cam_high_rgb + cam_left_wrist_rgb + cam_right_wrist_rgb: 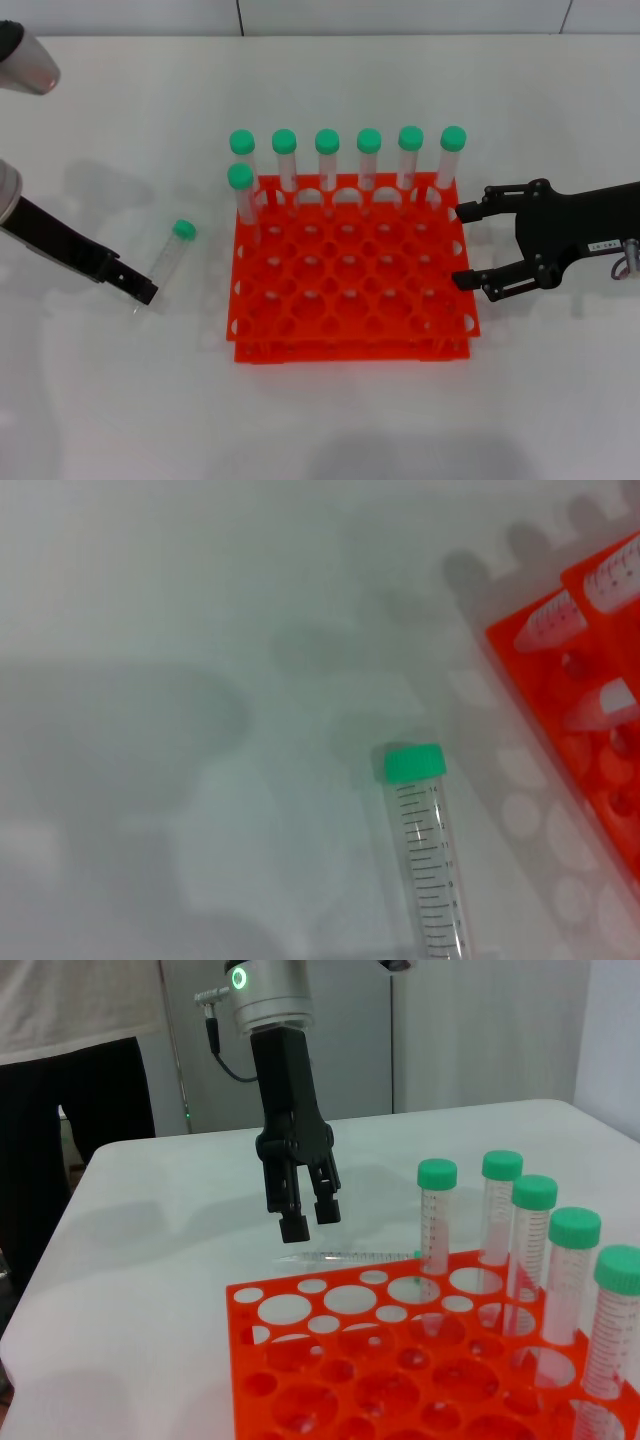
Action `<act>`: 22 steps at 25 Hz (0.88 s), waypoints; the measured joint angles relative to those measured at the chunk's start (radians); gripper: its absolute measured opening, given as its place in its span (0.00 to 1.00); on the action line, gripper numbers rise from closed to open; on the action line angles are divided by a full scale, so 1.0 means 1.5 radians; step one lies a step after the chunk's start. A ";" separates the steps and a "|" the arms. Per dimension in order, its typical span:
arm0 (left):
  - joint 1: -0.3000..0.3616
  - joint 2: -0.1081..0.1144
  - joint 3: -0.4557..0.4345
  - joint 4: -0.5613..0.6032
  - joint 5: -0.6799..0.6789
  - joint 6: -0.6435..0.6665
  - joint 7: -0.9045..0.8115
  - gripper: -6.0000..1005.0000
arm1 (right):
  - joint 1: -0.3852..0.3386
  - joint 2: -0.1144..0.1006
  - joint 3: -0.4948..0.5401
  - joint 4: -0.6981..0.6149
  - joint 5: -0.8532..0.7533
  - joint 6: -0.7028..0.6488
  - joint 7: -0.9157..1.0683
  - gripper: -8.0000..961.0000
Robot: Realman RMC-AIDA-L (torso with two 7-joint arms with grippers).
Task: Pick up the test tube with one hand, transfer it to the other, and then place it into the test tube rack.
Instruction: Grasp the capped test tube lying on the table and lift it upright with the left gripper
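Note:
My left gripper needs to go down first and then close on the clear tube's lower end, because its fingers are above that end.
The test tube lies flat on the white table left of the rack, green cap pointing away from me; it also shows in the left wrist view and the right wrist view. My left gripper, black and unlabelled, hovers just above the tube's bottom end, fingers wide apart and holding nothing; the right wrist view shows it too. The orange-red test tube rack stands at the centre. My right gripper, with the white label, is open and empty at the rack's right edge.
Several green-capped tubes stand upright in the rack's back row, with one more in the second row at the left. A person in a light top and dark trousers stands beyond the table's left side.

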 joint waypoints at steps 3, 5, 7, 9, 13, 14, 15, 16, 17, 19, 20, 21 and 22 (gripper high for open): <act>-0.004 0.000 0.000 -0.001 0.000 0.000 -0.002 0.85 | 0.000 0.001 0.000 0.000 0.000 0.000 0.000 0.89; -0.007 0.000 0.002 -0.008 0.000 -0.001 -0.003 0.85 | 0.000 0.001 0.000 0.000 0.000 0.001 0.000 0.89; -0.013 -0.001 0.006 -0.021 0.000 -0.005 -0.003 0.85 | 0.000 0.002 0.000 0.000 0.001 0.001 -0.003 0.89; -0.018 -0.002 0.011 -0.034 0.000 -0.012 -0.004 0.85 | 0.000 0.002 0.000 0.000 0.001 0.001 -0.007 0.89; -0.024 -0.006 0.019 -0.048 0.006 -0.018 -0.008 0.85 | 0.000 0.003 0.000 0.000 0.001 0.002 -0.008 0.89; -0.026 -0.007 0.019 -0.050 0.009 -0.018 -0.009 0.85 | 0.000 0.003 0.000 0.000 0.001 0.002 -0.008 0.89; -0.029 -0.008 0.020 -0.054 0.013 -0.018 -0.010 0.85 | 0.000 0.003 0.000 0.000 0.001 0.003 -0.008 0.89; -0.032 -0.009 0.021 -0.058 0.016 -0.018 -0.012 0.85 | 0.000 0.003 0.000 0.000 0.001 0.004 -0.008 0.89; -0.033 -0.010 0.023 -0.060 0.017 -0.018 -0.014 0.85 | 0.000 0.003 0.000 0.000 0.001 0.004 -0.008 0.89; -0.036 -0.014 0.025 -0.061 0.020 -0.018 -0.018 0.85 | 0.000 0.003 0.000 0.000 -0.001 0.004 -0.008 0.89; -0.037 -0.015 0.026 -0.061 0.021 -0.018 -0.020 0.84 | 0.000 0.003 0.002 0.000 -0.004 0.004 -0.009 0.89; -0.038 -0.017 0.026 -0.061 0.023 -0.018 -0.021 0.84 | 0.000 0.003 0.007 0.000 -0.009 0.005 -0.009 0.89; -0.038 -0.018 0.026 -0.061 0.025 -0.018 -0.023 0.84 | 0.000 0.003 0.014 0.000 -0.017 0.004 -0.009 0.89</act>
